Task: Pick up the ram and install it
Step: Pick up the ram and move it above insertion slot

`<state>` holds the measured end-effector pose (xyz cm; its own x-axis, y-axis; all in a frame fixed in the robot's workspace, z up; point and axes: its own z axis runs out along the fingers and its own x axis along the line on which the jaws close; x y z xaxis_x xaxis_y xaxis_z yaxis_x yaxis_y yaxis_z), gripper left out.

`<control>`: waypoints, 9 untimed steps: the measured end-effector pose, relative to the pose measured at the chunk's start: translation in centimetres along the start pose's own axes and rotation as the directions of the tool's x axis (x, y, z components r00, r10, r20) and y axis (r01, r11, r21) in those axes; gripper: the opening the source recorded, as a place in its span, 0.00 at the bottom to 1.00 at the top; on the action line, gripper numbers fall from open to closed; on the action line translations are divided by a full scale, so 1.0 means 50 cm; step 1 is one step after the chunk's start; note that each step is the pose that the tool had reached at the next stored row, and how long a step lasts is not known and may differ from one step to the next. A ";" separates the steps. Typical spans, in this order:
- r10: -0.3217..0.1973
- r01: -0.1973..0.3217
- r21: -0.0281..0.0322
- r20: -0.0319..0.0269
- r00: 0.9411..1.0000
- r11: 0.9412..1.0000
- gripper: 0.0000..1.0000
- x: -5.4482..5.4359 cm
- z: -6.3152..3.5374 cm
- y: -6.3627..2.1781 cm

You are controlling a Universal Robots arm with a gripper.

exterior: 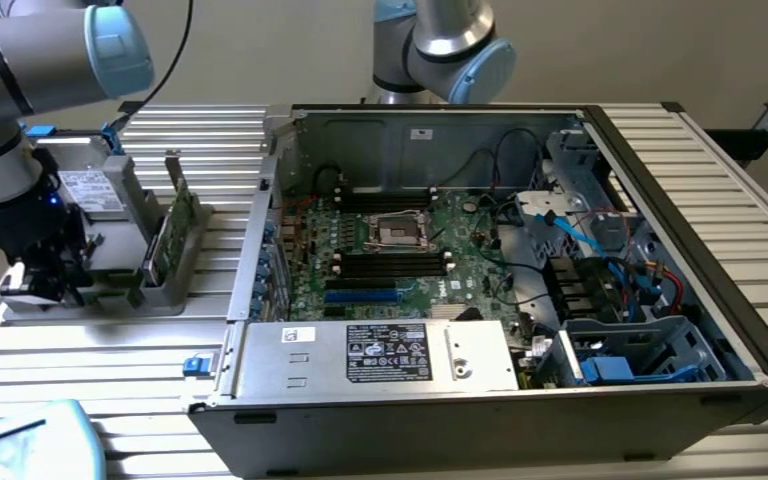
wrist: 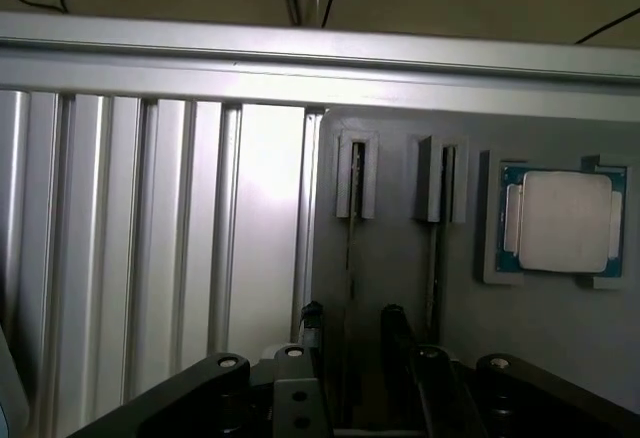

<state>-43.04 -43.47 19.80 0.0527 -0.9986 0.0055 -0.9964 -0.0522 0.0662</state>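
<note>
My gripper is to grab the ram stick by its long top edge (wrist: 350,278) next, so that it can install the ram stick in the motherboard's slot.
Two dark-green ram sticks stand on edge in a grey holder (exterior: 157,285) on the exterior view's left of the open computer case (exterior: 491,400). One ram (exterior: 181,215) shows in the wrist view as a thin edge (wrist: 349,258), with a second stick (wrist: 436,258) beside it. My gripper (exterior: 48,288) hangs at the holder's end on the exterior view's left. In the wrist view the gripper (wrist: 352,320) is open, its black fingertips (wrist: 312,316) on either side of the first stick's edge line and holding nothing. Black memory slots (exterior: 384,262) lie on the motherboard.
A square silver processor chip (wrist: 562,220) sits in a pocket of the holder beside the sticks. The ribbed aluminium table (wrist: 150,258) runs around the holder. My own arm's base (exterior: 444,45) stands behind the case. Cables and a drive cage (exterior: 624,350) crowd the case on the exterior view's right.
</note>
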 end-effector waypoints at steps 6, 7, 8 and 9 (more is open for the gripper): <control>0.000 0.000 0.000 0.000 1.000 1.000 0.37 0.000 0.006 -0.001; 0.000 0.000 0.000 0.000 1.000 1.000 0.37 0.000 0.006 -0.001; 0.000 0.000 0.000 0.000 1.000 1.000 0.37 0.000 0.006 -0.001; 0.000 0.000 0.000 0.000 1.000 1.000 0.37 0.000 0.006 -0.001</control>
<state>-43.03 -43.47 19.47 0.0527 -0.9986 0.0056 -0.9964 -0.0522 0.0664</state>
